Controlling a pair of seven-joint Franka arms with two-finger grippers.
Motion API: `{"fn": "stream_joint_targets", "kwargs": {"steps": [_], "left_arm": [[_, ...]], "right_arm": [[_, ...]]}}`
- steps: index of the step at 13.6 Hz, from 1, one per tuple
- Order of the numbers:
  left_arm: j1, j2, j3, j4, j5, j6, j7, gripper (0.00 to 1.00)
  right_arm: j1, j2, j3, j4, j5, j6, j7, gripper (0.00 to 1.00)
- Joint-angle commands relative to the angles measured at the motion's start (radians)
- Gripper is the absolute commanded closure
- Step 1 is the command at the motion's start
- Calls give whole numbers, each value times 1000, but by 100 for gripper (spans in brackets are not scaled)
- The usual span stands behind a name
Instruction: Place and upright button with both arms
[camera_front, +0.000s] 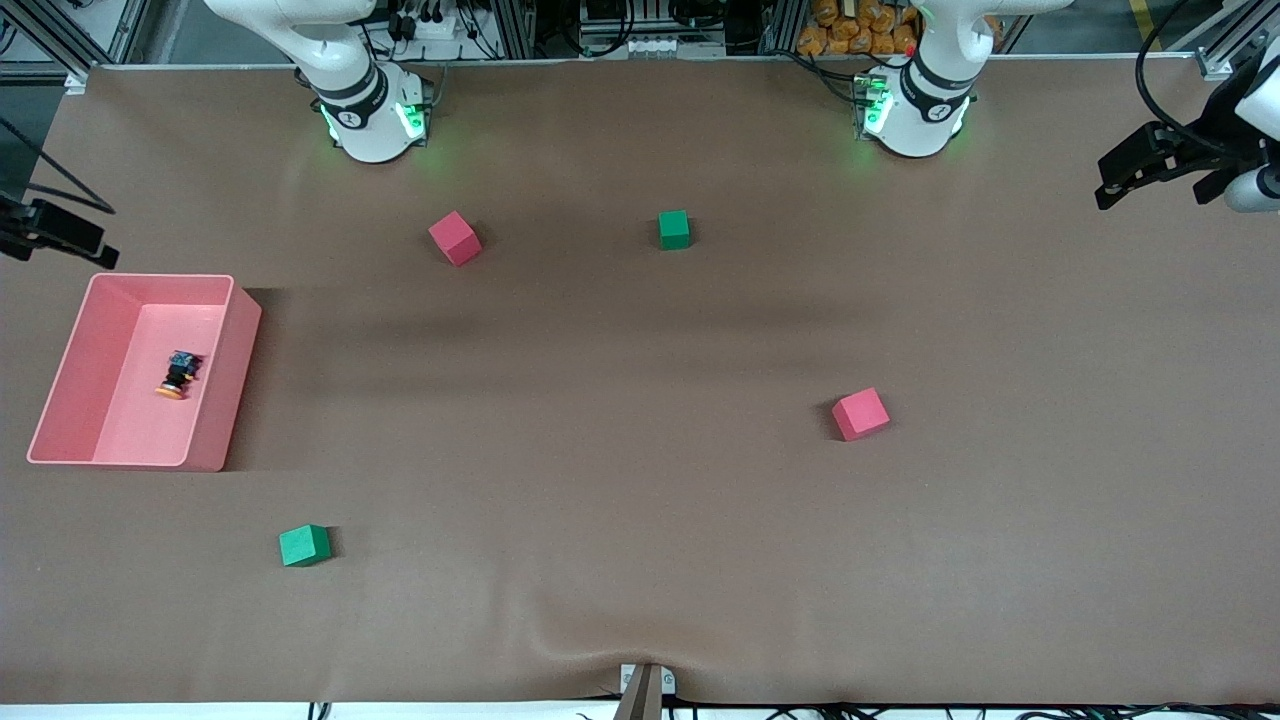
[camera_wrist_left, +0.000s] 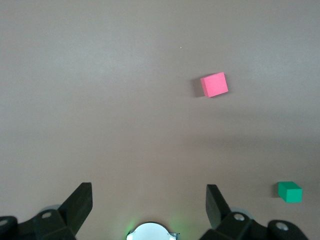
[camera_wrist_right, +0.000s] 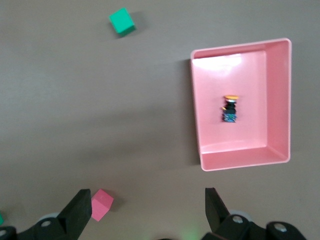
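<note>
The right gripper will grab the black body (camera_front: 180, 376) next. The button's orange cap then stays free, so the robot can stand the button upright.
The button (camera_front: 180, 373) lies on its side on the floor of a pink bin (camera_front: 240, 330) at the right arm's end of the table. Its orange cap points toward the front camera and its bluish end points away. It also shows in the right wrist view (camera_wrist_right: 229, 108), inside the bin (camera_wrist_right: 196, 110). My right gripper (camera_front: 100, 252) is open and empty, high up beside the bin; in its own view (camera_wrist_right: 148, 197) the fingers stand wide apart. My left gripper (camera_front: 1110, 185) is open and empty, high over the left arm's end of the table (camera_wrist_left: 150, 192).
Two red cubes (camera_front: 455, 238) (camera_front: 860, 414) and two green cubes (camera_front: 674, 229) (camera_front: 304, 545) lie scattered on the brown table. The left wrist view shows a red cube (camera_wrist_left: 214, 84) and a green cube (camera_wrist_left: 290, 192). The right wrist view shows a green cube (camera_wrist_right: 122, 21) and a red cube (camera_wrist_right: 101, 205).
</note>
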Motion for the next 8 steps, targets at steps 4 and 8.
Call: {"fn": "stream_joint_targets", "kwargs": {"steps": [4, 8], "left_arm": [[1, 1, -1, 16, 7, -18, -12, 0], [3, 1, -2, 12, 19, -23, -11, 0]], "right_arm": [[-201, 142, 6, -18, -10, 26, -174, 0], [-266, 283, 8, -114, -30, 287, -248, 0]]}}
